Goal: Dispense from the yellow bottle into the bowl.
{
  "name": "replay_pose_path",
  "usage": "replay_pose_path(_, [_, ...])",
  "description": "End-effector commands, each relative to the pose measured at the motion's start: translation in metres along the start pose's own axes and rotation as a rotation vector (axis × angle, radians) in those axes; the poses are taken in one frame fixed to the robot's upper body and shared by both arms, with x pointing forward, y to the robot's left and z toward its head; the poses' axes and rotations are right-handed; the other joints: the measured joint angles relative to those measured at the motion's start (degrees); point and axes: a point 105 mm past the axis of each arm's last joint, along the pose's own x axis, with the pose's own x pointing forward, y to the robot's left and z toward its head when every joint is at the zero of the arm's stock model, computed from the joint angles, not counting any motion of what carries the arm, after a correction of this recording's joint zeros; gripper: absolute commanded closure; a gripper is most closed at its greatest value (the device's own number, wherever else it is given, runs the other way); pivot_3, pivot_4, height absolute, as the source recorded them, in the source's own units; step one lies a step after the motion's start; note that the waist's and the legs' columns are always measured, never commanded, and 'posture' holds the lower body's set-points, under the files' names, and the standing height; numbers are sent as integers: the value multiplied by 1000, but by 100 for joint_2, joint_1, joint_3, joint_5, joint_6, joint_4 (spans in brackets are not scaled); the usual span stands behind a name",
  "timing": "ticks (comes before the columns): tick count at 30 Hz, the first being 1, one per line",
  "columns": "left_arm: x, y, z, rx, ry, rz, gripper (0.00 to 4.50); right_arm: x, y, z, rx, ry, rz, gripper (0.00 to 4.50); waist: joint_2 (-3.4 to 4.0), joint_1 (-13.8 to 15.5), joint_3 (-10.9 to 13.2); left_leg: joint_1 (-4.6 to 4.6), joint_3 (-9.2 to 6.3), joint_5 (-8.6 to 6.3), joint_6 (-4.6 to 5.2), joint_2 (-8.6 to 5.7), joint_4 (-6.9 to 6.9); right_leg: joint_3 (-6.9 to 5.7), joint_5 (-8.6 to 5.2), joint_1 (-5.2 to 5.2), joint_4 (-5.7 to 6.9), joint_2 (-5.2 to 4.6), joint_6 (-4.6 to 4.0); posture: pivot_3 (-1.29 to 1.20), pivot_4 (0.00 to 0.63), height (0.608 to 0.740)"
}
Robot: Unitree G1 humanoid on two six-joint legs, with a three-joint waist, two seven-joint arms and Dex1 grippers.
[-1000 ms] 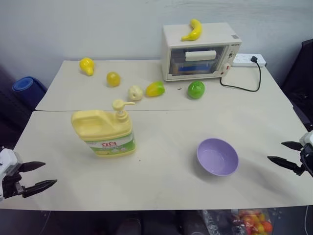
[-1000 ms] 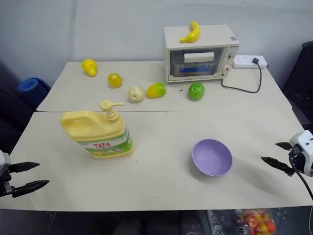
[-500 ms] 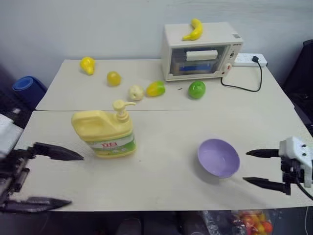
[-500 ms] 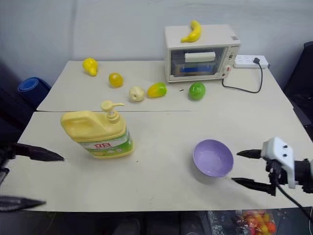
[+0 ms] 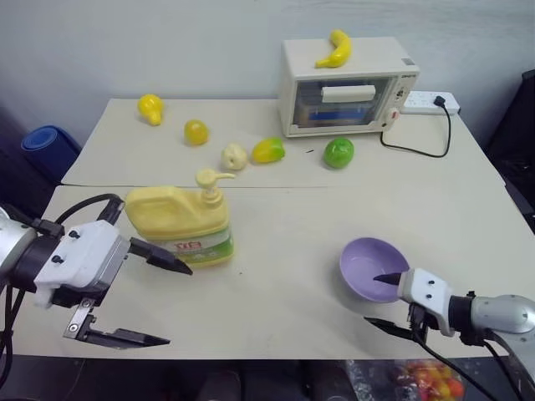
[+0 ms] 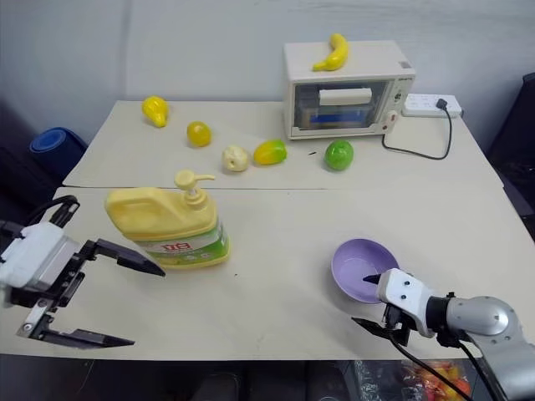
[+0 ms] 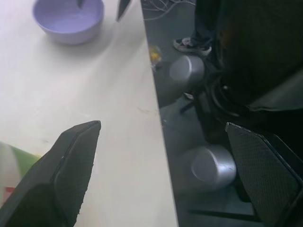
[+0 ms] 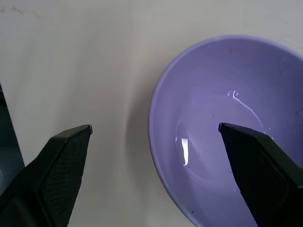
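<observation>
The robot will grab the bowl by its rim (image 8: 152,137) with its right gripper next, to hold the bowl under the yellow bottle's spout.
The yellow bottle (image 5: 178,224) stands upright left of centre on the table, its pump spout pointing right and its green-and-white label facing me. My left gripper (image 5: 180,306) hovers open just in front of it, its upper finger (image 5: 159,255) close to the label. The lavender bowl (image 5: 374,266) sits to the right, with a few small wet glints inside (image 8: 227,123). My right gripper (image 5: 372,299) is open at the bowl's near rim; in the right wrist view one finger (image 8: 255,156) is over the bowl's inside and the other (image 8: 61,156) is outside it.
A white toaster oven (image 5: 347,83) with a banana (image 5: 333,48) on top stands at the back, beside a power strip (image 5: 426,102) and cable. Several fruits (image 5: 267,150) lie behind the bottle. The table's front edge (image 7: 154,94) runs close to both grippers.
My left gripper has swung right and up, from the table's left corner to just in front of the bottle. My right gripper has moved left to the bowl's near rim.
</observation>
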Motion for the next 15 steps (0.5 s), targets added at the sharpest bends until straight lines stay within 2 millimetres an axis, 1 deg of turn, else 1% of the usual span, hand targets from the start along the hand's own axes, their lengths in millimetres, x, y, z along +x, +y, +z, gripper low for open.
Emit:
replay_pose_path(1, [-2,14,4,28,-7,67,0,4,-2,1,-33,-15,-23,15,-1,-4,0,0,0,0,0,0,0,0,4,-3,-1,0,7,0,150,740])
replay_pose_path(2, [-2,17,6,29,-15,78,0,5,-2,1,-33,-16,-23,382,-1,-7,1,0,0,0,0,0,0,0,7,-6,0,0,12,0,150,740])
replay_pose_path(3, [-2,19,7,32,-20,85,0,5,-2,1,-35,-18,-24,561,-1,-9,1,-1,0,0,0,0,0,0,8,-8,2,0,14,0,150,740])
replay_pose_path(4, [-2,20,7,34,-21,89,0,5,-2,1,-36,-19,-25,842,-1,-13,1,-2,0,0,0,0,-1,0,9,-11,4,0,17,0,150,740])
replay_pose_path(7, [-1,20,8,35,-19,85,0,5,-2,2,-39,-24,-25,1978,-1,-9,1,-2,1,-1,0,2,-2,-2,10,-14,6,1,19,0,150,740])
replay_pose_path(9, [-1,20,8,35,-19,85,0,6,-2,3,-42,-26,-23,2594,-2,-3,2,-2,2,-1,1,2,-2,-2,9,-14,6,1,18,0,150,740])
replay_pose_path(14, [-1,21,8,33,-21,86,0,6,-2,5,-55,-30,-17,4413,-3,-6,2,-2,2,-1,1,2,-1,-2,9,-14,7,1,18,0,150,740])
replay_pose_path(15, [-2,21,8,32,-22,87,0,6,-2,6,-58,-30,-15,4474,-6,-11,0,-1,2,-1,1,2,-1,-1,9,-14,8,1,18,0,150,740])
